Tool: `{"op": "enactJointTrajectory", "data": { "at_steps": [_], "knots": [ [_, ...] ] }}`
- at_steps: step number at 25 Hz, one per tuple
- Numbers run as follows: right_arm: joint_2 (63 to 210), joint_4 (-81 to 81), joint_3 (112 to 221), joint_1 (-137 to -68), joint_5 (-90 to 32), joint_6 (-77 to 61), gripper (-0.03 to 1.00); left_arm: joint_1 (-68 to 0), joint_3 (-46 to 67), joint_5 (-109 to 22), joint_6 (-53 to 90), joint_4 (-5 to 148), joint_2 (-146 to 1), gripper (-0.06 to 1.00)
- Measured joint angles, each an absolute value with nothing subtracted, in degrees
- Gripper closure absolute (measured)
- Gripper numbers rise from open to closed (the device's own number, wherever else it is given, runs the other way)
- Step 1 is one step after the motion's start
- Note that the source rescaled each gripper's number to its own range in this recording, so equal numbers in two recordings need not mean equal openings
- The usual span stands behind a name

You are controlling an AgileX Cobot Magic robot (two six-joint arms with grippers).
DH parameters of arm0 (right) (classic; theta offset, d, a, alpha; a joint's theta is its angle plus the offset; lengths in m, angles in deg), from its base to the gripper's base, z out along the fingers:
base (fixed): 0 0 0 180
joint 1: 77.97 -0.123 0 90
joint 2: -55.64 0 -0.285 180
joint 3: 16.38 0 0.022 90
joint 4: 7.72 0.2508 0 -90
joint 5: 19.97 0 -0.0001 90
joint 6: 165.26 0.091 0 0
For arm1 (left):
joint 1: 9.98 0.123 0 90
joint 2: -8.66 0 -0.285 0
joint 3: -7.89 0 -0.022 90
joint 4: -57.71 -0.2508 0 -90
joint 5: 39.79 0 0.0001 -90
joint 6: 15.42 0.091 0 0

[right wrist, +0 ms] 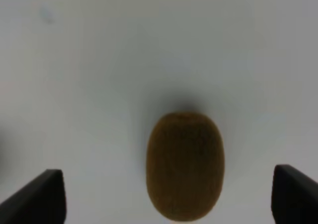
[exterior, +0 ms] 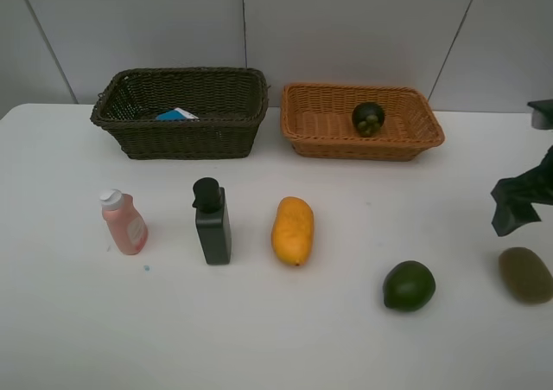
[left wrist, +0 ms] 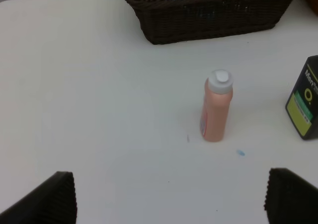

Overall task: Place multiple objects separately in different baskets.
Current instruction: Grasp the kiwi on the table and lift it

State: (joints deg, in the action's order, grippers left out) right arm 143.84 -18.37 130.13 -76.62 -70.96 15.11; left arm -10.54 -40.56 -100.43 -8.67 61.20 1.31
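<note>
Fruit needs to go into the orange-tan basket, so my right gripper will next grab the kiwi by its wide middle [exterior: 525, 276] [right wrist: 185, 167].
The dark brown-green basket [exterior: 181, 139] stands at the back left and the orange-tan basket [exterior: 367, 149] at the back right, with the dark mangosteen [exterior: 368, 118] inside the orange-tan one. In front stand the pink bottle [exterior: 123, 222] and the black pump bottle [exterior: 212, 220]. The mango [exterior: 292, 230], the lime [exterior: 409, 285] and the kiwi [exterior: 524, 274] lie there too. My right gripper [exterior: 516, 210] is open just above the kiwi [right wrist: 185, 165], with its fingers [right wrist: 37, 196] on either side. My left gripper [left wrist: 169, 204] is open and empty, in front of the pink bottle [left wrist: 217, 107]. The white marker and the green block are out of view.
A blue and white item [exterior: 176, 114] lies in the dark basket, which also shows in the left wrist view [left wrist: 208, 20]. The black pump bottle [left wrist: 305, 107] stands beside the pink bottle. A grey wall runs behind the baskets. The kiwi lies near the table's right edge.
</note>
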Motion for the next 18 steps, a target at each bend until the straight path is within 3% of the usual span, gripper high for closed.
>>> {"op": "enactJointTrajectory", "data": {
  "at_steps": [18],
  "knots": [
    [146.79,-22.37,126.20,-72.45,-69.41,12.28,-0.03,-10.54,-40.56,-100.43,-8.67,61.20,1.31,-0.05]
  ]
}}
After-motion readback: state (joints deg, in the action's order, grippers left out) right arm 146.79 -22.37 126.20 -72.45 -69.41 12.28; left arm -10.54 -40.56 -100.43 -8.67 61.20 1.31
